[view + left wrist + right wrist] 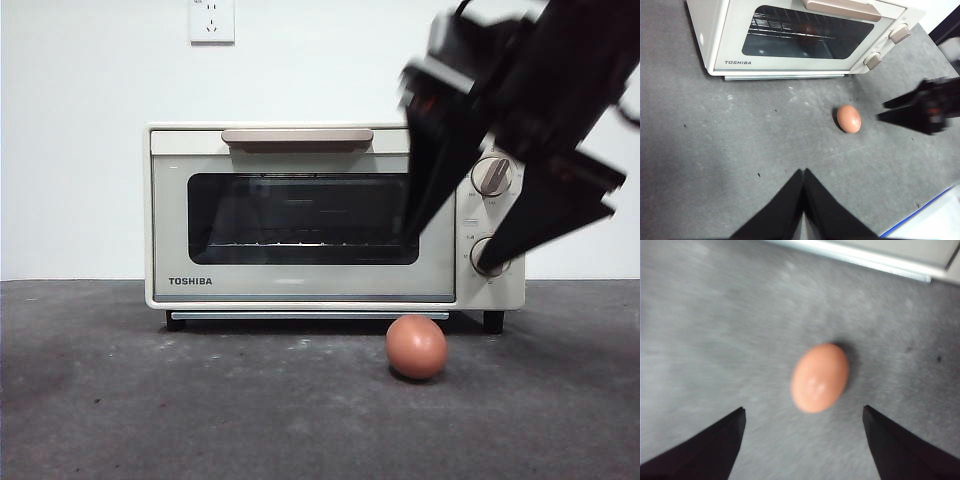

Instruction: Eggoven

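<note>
The right gripper grabs the egg by the facing sides of its middle (416,348) next, since the egg slopes away to rounded ends.
A reddish-brown egg (416,347) lies on the dark table just in front of the cream TOSHIBA toaster oven (300,215), near its right end. The oven door is closed. My right gripper (452,252) hangs open above the egg, coming in from the upper right; in the right wrist view (804,417) its jaws stand wide apart with the egg (820,377) between and ahead of them, not touched. My left gripper (803,172) is shut and empty, back from the egg (849,118) and the oven (795,37).
The oven's beige handle (297,135) runs along the door's top, with two knobs (491,176) at its right side. A wall socket (211,20) is on the white wall. The table's edge with a blue strip (920,212) shows in the left wrist view.
</note>
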